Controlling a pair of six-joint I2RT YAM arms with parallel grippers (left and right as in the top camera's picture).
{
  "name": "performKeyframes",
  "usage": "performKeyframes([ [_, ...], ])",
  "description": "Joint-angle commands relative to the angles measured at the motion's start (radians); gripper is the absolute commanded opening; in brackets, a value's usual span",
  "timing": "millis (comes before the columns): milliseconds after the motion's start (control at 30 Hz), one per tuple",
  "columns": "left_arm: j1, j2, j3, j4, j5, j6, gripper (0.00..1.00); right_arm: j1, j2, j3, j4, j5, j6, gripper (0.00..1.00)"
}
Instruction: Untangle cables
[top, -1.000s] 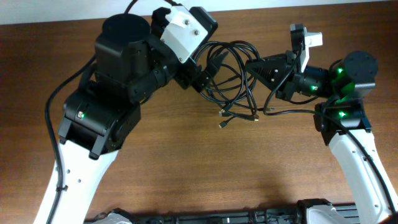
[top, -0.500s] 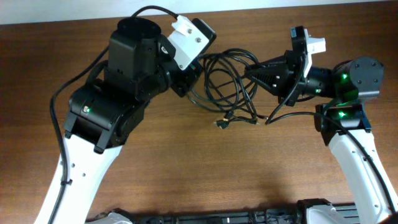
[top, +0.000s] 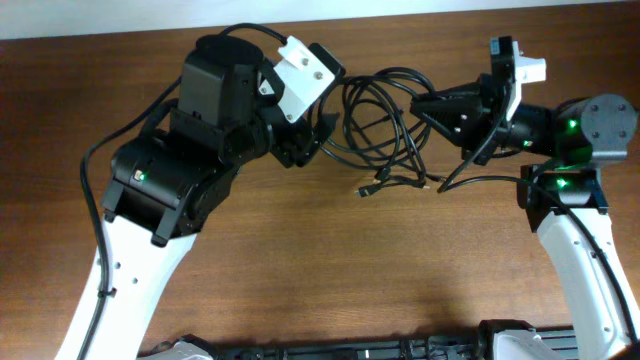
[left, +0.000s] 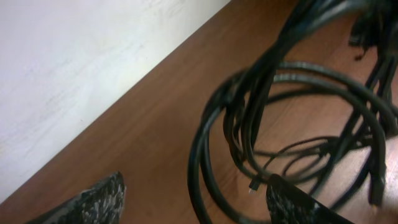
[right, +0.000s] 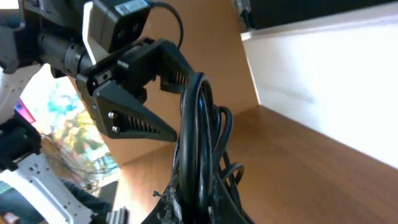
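Note:
My left gripper will grip the outer loop pieces at the edge of the cables next, opposite where my right gripper holds them. It will do this to untangle the cables.
The cables (top: 385, 120) are a tangle of thin black loops at the back middle of the brown table (top: 330, 270), with small plug ends (top: 368, 189) trailing toward the front. My right gripper (top: 418, 103) is shut on a bunch of strands (right: 198, 143) and holds the loops up off the wood. At the bundle's left edge my left gripper (top: 320, 138) is open. Two strands (left: 205, 180) run between its fingers (left: 93, 202) without being pinched. The right wrist view also shows the left gripper (right: 163, 87) just behind the held loops, jaws apart.
A white wall (left: 81, 68) borders the table's far edge, close behind the cables. A loose strand (top: 480, 181) curves under the right arm (top: 570, 150). The bulky left arm (top: 170, 180) covers the left part of the table.
The right gripper has shifted slightly right, and the bundle went with it. The left gripper, against the loops a second ago, now stands at their left edge with jaws apart.

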Motion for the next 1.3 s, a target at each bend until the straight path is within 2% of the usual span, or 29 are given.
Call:
performKeyframes([
  [0,0.003,0.002,0.01,-0.003,-0.003,-0.051,0.7,-0.009,-0.006,0.006,0.049,-0.01,0.002,0.04],
  [67,0.003,0.011,0.01,-0.003,0.034,-0.056,0.66,-0.009,-0.006,0.006,0.103,-0.03,0.025,0.04],
  [100,0.003,0.019,0.01,-0.002,0.05,-0.056,0.59,-0.008,-0.006,0.006,0.14,-0.046,0.043,0.04],
  [133,0.003,0.026,0.01,-0.002,0.058,-0.056,0.45,-0.008,-0.007,0.006,0.177,-0.058,0.055,0.04],
  [167,0.003,0.033,0.01,0.006,0.085,-0.056,0.01,-0.008,-0.006,0.006,0.176,-0.058,0.055,0.04],
  [333,0.003,0.033,0.01,0.027,0.066,-0.057,0.0,-0.011,-0.006,0.006,0.175,-0.058,0.054,0.04],
  [400,0.003,0.033,0.01,0.027,-0.007,-0.089,0.0,-0.025,-0.006,0.006,0.156,-0.056,0.055,0.04],
  [500,0.003,0.033,0.01,0.036,-0.155,-0.201,0.0,-0.068,-0.005,0.006,0.088,-0.05,0.054,0.04],
  [567,0.003,0.033,0.01,0.05,-0.311,-0.348,0.0,-0.095,-0.005,0.006,0.063,-0.053,0.055,0.04],
  [633,0.003,0.033,0.01,0.054,-0.401,-0.46,0.0,-0.113,-0.005,0.006,0.05,-0.055,0.055,0.04],
  [700,0.003,0.033,0.01,0.063,-0.41,-0.546,0.0,-0.116,-0.005,0.006,0.04,-0.055,0.055,0.04],
  [833,0.003,0.033,0.01,0.088,-0.411,-0.829,0.0,-0.116,-0.005,0.006,0.04,-0.055,0.055,0.04],
  [967,0.003,0.033,0.01,0.104,-0.41,-1.016,0.0,-0.116,-0.005,0.006,0.005,-0.059,0.053,0.04],
  [1133,0.003,0.033,0.01,0.101,-0.41,-1.398,0.0,-0.116,-0.005,0.006,-0.014,-0.082,0.054,0.04],
  [1267,0.003,0.033,0.01,0.108,-0.411,-1.611,0.0,-0.116,-0.005,0.006,-0.02,-0.108,0.054,0.04],
])
